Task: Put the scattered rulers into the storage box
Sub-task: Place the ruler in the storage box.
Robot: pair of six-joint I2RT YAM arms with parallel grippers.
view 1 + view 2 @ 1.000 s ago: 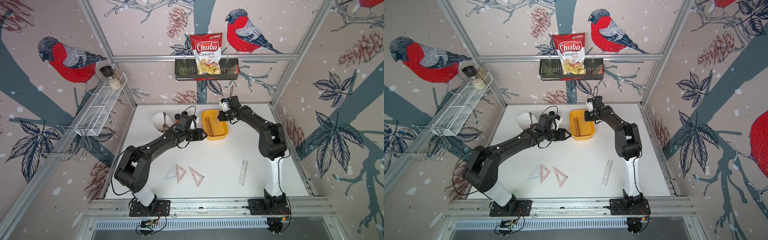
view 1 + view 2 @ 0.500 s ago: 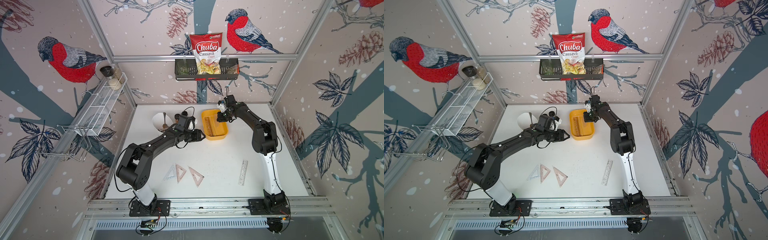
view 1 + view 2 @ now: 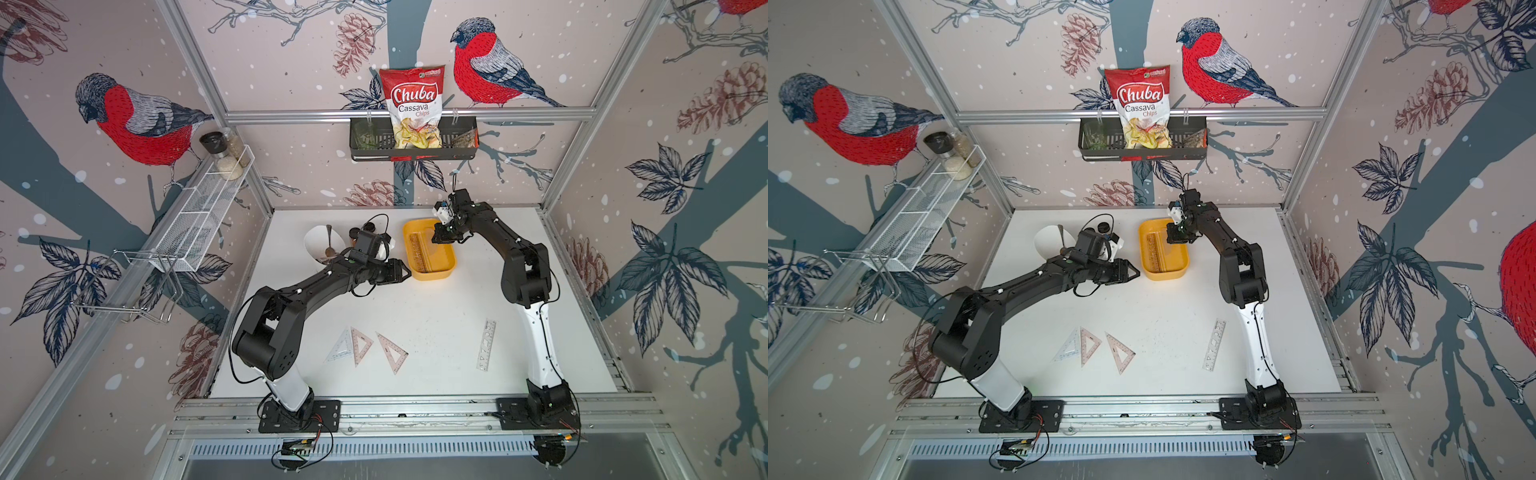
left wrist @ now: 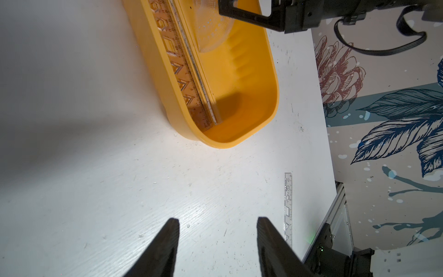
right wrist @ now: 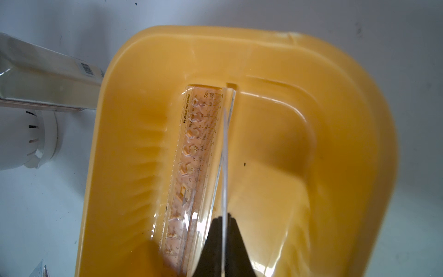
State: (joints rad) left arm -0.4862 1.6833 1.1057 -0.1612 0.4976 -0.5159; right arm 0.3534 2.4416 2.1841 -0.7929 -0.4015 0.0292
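My right gripper opens now, since the protractor [image 4: 211, 31] hangs low within the box's sides, beside the clear straight ruler.
The yellow storage box [image 3: 432, 277] [image 3: 1163, 276] stands at the back middle of the table. A pinkish stencil ruler [image 5: 194, 156] [image 4: 177, 62] and a clear straight ruler [image 4: 199, 79] lie in it. My right gripper [image 3: 437, 238] [image 3: 1173, 237] [image 5: 224, 217] is shut on a clear half-round protractor [image 4: 211, 31], seen edge-on [image 5: 225, 156], low over the box. My left gripper [image 3: 405, 272] [image 3: 1136, 272] [image 4: 218, 219] hangs open and empty by the box's near left corner. Three set squares [image 3: 360, 345] [image 3: 1090, 343] and a clear stencil ruler [image 3: 486, 345] [image 3: 1214, 345] [image 4: 288, 203] lie on the front of the table.
A white bowl with a spoon [image 3: 320, 245] and dark-capped jars [image 3: 368, 227] stand left of the box. A dark wire basket holding a chips bag [image 3: 411, 143] hangs on the back wall. A white wire shelf [image 3: 203, 208] runs along the left wall.
The right arm's elbow has swung inward to the left, while its gripper stays over the box with the protractor. The left arm has barely moved.
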